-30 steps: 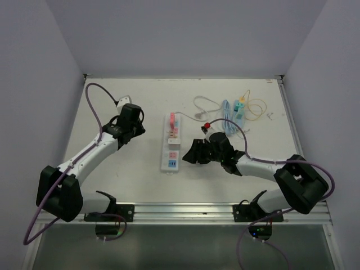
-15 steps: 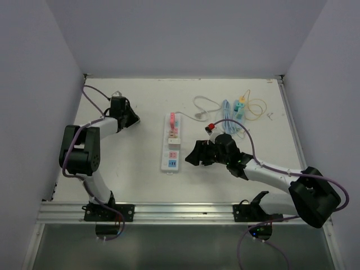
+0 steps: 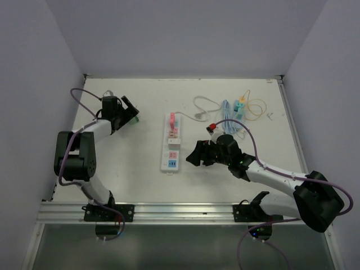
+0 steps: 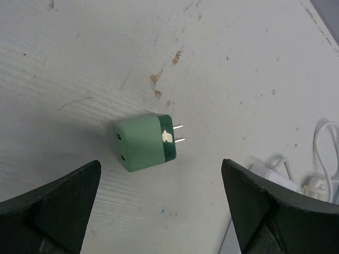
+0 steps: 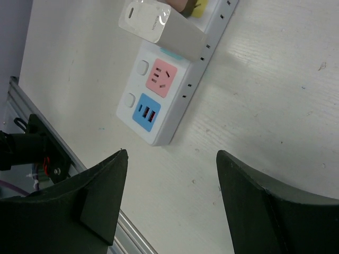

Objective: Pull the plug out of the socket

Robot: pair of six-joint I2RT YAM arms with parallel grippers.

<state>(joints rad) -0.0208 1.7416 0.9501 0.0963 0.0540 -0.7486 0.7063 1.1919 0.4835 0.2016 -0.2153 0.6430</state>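
I should next use my left gripper to grab the white adapter (image 5: 159, 24) across its opposite short sides and pull it straight off the socket.
A green two-pin plug (image 4: 146, 143) lies loose on its side on the table at the far left, pins pointing right; in the top view the plug (image 3: 134, 119) shows as a small green spot. My left gripper (image 4: 160, 163) hovers just above it, open wide and holding nothing; from above this gripper (image 3: 129, 110) is at the back left. The white socket strip (image 3: 171, 142) lies mid-table with a white adapter (image 5: 159, 24) plugged into it. My right gripper (image 5: 171, 153) is open beside the strip's near end, apart from it.
Coiled cables and small chargers (image 3: 236, 109) lie at the back right. A white cable with a connector (image 4: 275, 174) lies right of the green plug. The strip's pink socket (image 5: 160, 78) and blue USB panel (image 5: 145, 112) are free. A metal rail (image 3: 185, 211) runs along the near edge.
My left arm swung further to the back left, then its gripper opened and let go of the green plug on the table. My right gripper opened wider beside the strip.
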